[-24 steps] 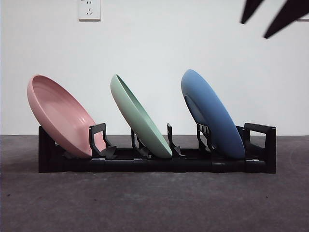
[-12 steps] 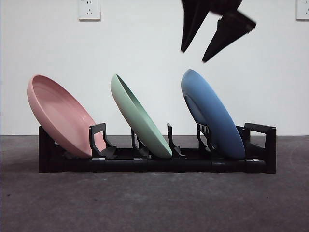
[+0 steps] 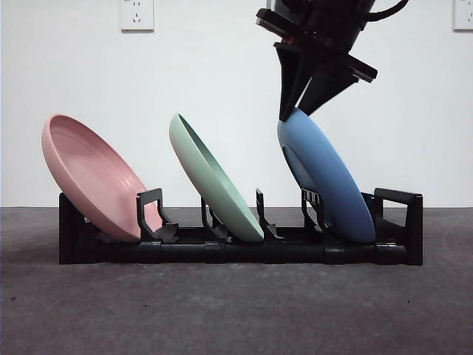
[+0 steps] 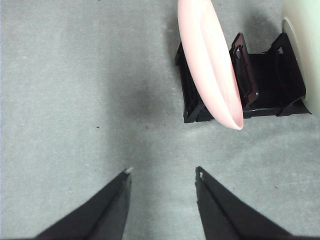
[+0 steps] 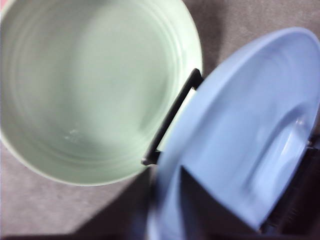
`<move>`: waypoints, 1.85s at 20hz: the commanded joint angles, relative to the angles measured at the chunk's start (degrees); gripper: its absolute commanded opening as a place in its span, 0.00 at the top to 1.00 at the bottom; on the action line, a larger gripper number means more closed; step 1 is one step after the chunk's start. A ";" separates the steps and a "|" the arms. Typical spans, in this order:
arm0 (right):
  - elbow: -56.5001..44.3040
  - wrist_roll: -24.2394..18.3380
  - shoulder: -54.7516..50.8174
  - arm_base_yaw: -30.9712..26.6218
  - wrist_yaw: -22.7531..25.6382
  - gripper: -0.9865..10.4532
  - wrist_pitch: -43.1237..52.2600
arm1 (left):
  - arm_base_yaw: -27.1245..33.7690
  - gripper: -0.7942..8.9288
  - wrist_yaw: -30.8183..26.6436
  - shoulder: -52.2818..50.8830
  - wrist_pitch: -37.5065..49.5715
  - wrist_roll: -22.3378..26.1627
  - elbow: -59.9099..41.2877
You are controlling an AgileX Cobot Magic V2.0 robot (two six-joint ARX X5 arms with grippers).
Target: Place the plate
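The blue plate's lower edge is hemmed in by the rack dividers, so my right gripper needs to grab the plate by its raised top rim next.
A blue plate leans in the right slot of a black rack. My right gripper has come down from above onto the plate's top rim, with its jaws closing and one on each side of the rim. In the right wrist view the blue plate fills the near side, and its rim runs between the jaws of my right gripper. A green plate stands in the middle slot and a pink plate in the left slot. My left gripper is open and empty over the table, apart from the rack's pink end.
The green plate sits close beside the blue one, with a black rack divider between them. The pink plate and the rack end show in the left wrist view. A wall with an outlet stands behind.
My right gripper has come in from the upper right and moved down and left, from well above the plates to the blue plate's top rim. The plates have not moved.
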 commanded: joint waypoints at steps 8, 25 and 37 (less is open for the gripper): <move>3.58 -0.48 0.87 0.07 -5.42 0.90 -0.44 | -0.11 0.71 0.28 0.35 0.61 0.33 1.46; -1.84 -16.66 -24.09 11.52 6.01 0.90 0.00 | -0.11 0.71 0.28 0.35 0.61 0.31 1.46; -39.98 -16.55 -47.71 45.05 42.58 0.90 12.22 | -0.11 0.71 0.28 0.37 0.61 0.31 1.44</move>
